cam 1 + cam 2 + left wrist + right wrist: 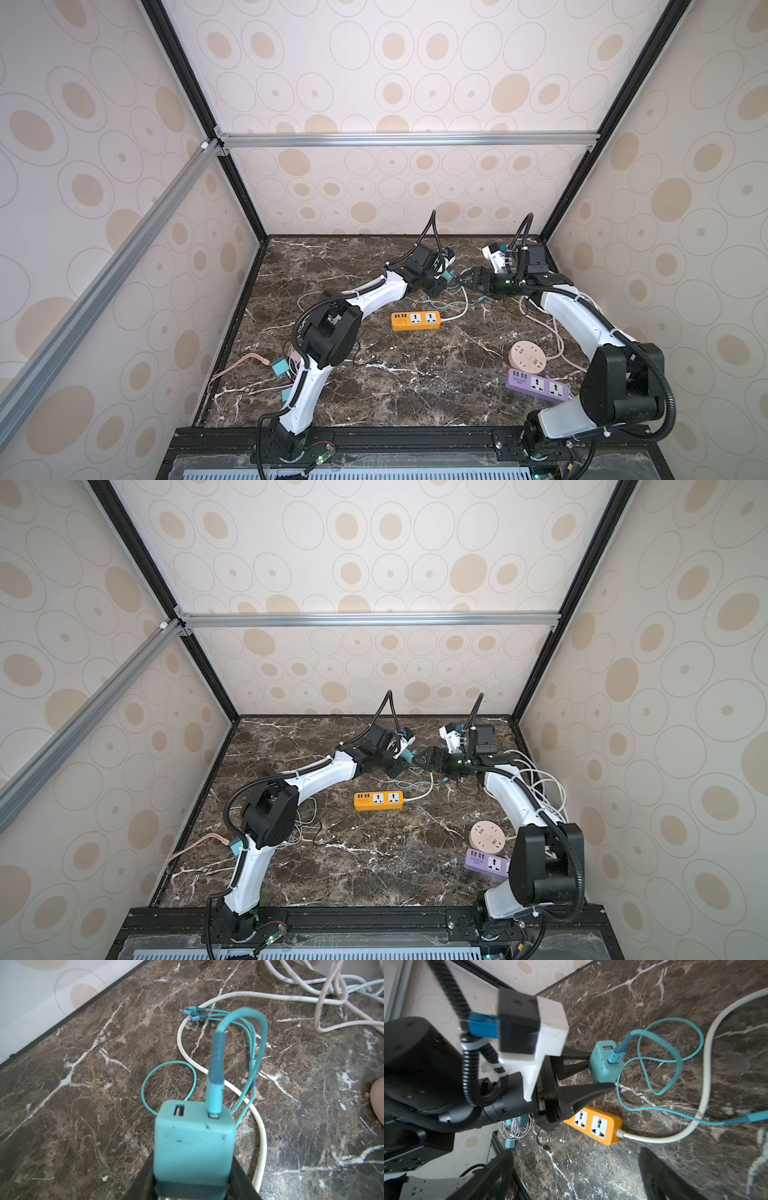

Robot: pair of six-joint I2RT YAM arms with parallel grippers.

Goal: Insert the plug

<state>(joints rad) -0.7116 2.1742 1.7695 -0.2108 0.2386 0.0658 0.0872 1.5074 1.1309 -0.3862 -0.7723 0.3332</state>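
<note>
My right gripper grabs the plug by the sides at its USB-port end next, so the plug's opposite end stays free to insert.
The plug [194,1147] is a teal cube charger with a teal cable [216,1064] in one of its two USB ports. My left gripper [193,1180] is shut on it, one black finger on each side, holding it above the marble table at the back centre. The right wrist view shows the same grip [601,1070] on the plug [605,1061]. My right gripper [575,1167] stands open and empty, facing the plug from the right in both top views [467,280] [424,758]. The orange power strip [415,320] [593,1125] lies flat just in front, both sockets free.
A round beige socket [528,359] and a purple power strip [538,385] lie at the front right by the right arm. White cords [552,332] tangle behind them. Teal blocks [280,368] and a pink cable [237,363] lie by the left arm's base.
</note>
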